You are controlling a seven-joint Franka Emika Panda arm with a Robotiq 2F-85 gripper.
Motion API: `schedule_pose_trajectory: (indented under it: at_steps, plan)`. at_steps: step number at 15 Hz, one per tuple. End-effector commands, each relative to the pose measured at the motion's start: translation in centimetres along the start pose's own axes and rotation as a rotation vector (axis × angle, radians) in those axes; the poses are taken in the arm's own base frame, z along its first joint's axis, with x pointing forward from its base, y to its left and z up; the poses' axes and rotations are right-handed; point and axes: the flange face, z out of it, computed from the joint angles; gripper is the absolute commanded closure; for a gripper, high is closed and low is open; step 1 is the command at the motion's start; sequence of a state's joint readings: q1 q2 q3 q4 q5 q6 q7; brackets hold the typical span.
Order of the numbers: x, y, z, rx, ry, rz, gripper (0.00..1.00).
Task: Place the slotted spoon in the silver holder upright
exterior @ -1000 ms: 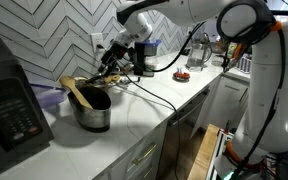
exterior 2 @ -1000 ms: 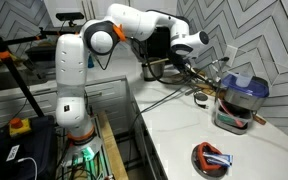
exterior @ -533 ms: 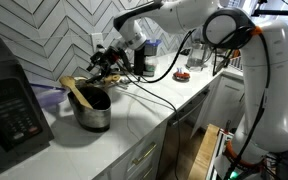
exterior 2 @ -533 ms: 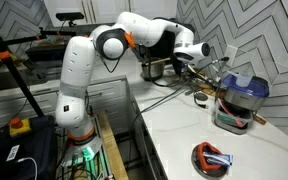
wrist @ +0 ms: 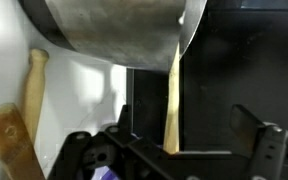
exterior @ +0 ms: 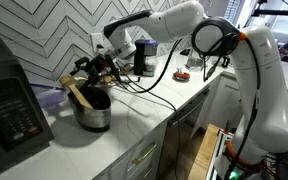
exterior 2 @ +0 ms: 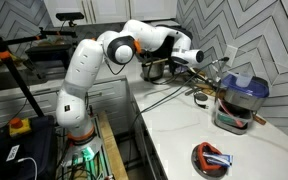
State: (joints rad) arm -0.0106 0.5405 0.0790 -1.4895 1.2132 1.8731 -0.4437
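Observation:
My gripper grabs the slotted spoon near its broad wooden head [exterior: 74, 91] next, above the silver holder's rim. The spoon's handle then stays free to stand upright in the silver holder.
The silver holder [exterior: 94, 114] stands on the white counter; it also shows in the other exterior view [exterior 2: 154, 71] and fills the top of the wrist view [wrist: 104, 30]. The slotted spoon's broad wooden head [exterior: 74, 91] leans out over the holder's rim. In the wrist view a thin light-wood handle [wrist: 172, 95] runs from the holder's rim down between my jaws. My gripper [exterior: 96, 68] [exterior 2: 187, 58] [wrist: 179, 145] hovers just above and beside the holder. Its fingers stand wide apart and touch nothing.
A black box appliance [exterior: 9, 105] stands close beside the holder. Smaller wooden utensils [wrist: 24, 105] lie on the counter next to it. A blue-lidded container [exterior 2: 240, 100], a red bowl [exterior 2: 212, 158] and cables [exterior: 149, 95] sit along the counter. A herringbone tiled wall is behind.
My gripper has moved along the counter toward the silver holder and dropped a little, now close over its rim. The spoon head and holder have not moved.

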Motion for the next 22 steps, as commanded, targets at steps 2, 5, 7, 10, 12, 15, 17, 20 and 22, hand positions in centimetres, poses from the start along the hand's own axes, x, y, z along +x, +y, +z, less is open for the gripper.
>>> schedule_pose_trajectory:
  at_steps: [2,5,7,10,12,15,17,20,22]
  plan:
    - [1.0,0.3,2.2,0.043,0.047,0.014,0.0]
    - [1.3,0.1,2.9,0.074,0.05,0.011,0.27]
    - [1.3,0.3,3.1,0.071,0.042,0.025,0.37]
    - [1.4,0.6,3.1,0.074,0.034,0.043,0.61]
    - [1.5,0.8,3.2,0.08,0.029,0.05,0.77]
    - [1.4,0.4,2.8,0.093,0.026,0.045,0.98]
    - [1.3,-0.5,2.2,0.12,0.019,0.03,1.0]
    - [1.2,-3.6,0.5,0.137,0.012,-0.074,0.97]
    - [0.3,-6.0,-0.4,0.084,-0.033,-0.205,0.97]
